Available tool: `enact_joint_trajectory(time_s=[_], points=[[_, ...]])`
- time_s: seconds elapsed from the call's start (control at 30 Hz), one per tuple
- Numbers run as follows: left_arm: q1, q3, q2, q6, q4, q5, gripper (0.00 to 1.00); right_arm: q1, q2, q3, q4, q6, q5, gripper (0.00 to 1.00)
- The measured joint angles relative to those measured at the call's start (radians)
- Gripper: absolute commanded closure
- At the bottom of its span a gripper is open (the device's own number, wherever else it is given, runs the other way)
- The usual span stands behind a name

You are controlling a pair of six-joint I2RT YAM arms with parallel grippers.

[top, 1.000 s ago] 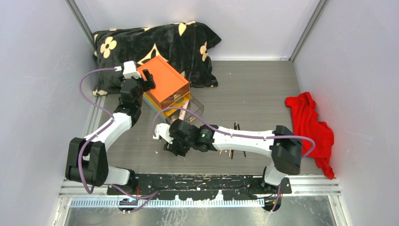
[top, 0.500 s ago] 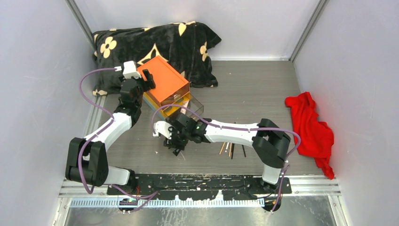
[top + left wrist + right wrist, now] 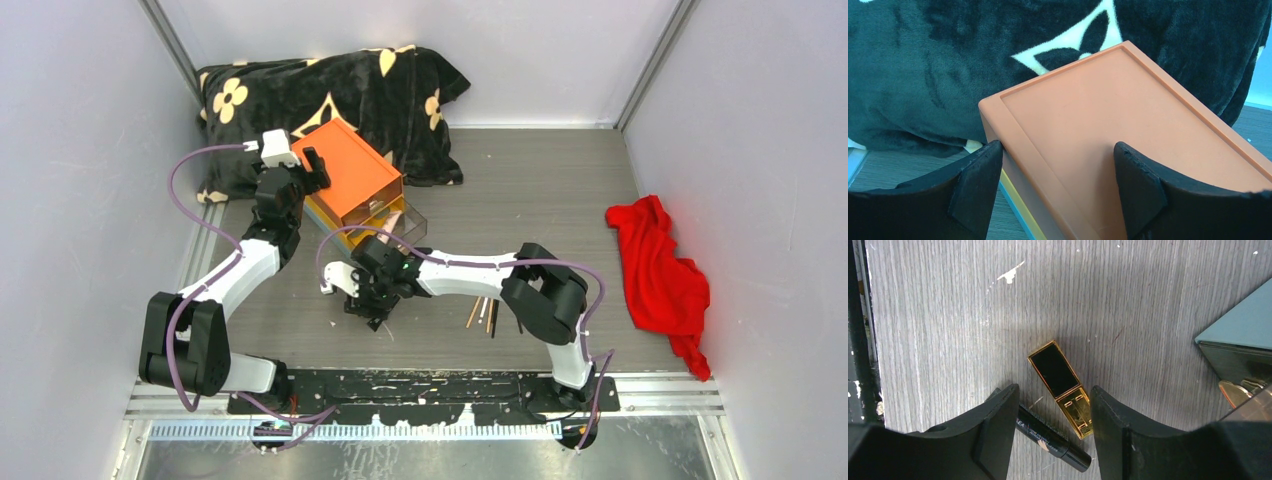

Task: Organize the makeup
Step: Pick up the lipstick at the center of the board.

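Note:
The right gripper reaches the gold-black lipstick and grips its middle point(image 3: 1066, 389) next, leaving both ends free to settle into the clear drawer.
The gold-black lipstick point(image 3: 1060, 385) lies on the grey table, and the black tube point(image 3: 1053, 437) lies just beside it. My right gripper point(image 3: 1053, 396) is open and hovers over both, one finger on each side; from above it point(image 3: 364, 303) sits in front of the drawer box. Thin tan and black brushes point(image 3: 486, 314) lie on the table by the right forearm. My left gripper point(image 3: 1058, 167) is open and straddles the left edge of the orange-topped drawer box point(image 3: 1098, 125), also seen from above point(image 3: 350, 172). A pale pink tube is in view in the open drawer.
A clear drawer point(image 3: 402, 226) stands pulled out of the box, and its edge shows in the right wrist view point(image 3: 1243, 370). A black flowered cushion point(image 3: 330, 95) lies behind the box. A red cloth point(image 3: 660, 275) lies at the right wall.
My right arm has folded its elbow leftward and drawn toward the box, uncovering the brushes. Its gripper has moved down and a little sideways. The left arm has not moved.

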Motion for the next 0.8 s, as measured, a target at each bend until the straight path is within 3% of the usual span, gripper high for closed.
enact_joint_trajectory(time_s=[0.43, 0.5, 0.63, 0.8], points=[[0.0, 0.0, 0.0, 0.0, 0.0, 0.0, 0.22, -0.009, 0.053, 0.024, 0.01, -0.005, -0.041, 0.44], [0.0, 0.0, 0.0, 0.0, 0.0, 0.0, 0.22, -0.009, 0.067, 0.027, 0.011, -0.005, -0.041, 0.49], [0.0, 0.0, 0.0, 0.0, 0.0, 0.0, 0.22, -0.009, 0.077, 0.028, 0.009, 0.0, -0.043, 0.73], [0.0, 0.0, 0.0, 0.0, 0.0, 0.0, 0.22, -0.009, 0.077, 0.028, 0.01, 0.018, -0.041, 0.87]])
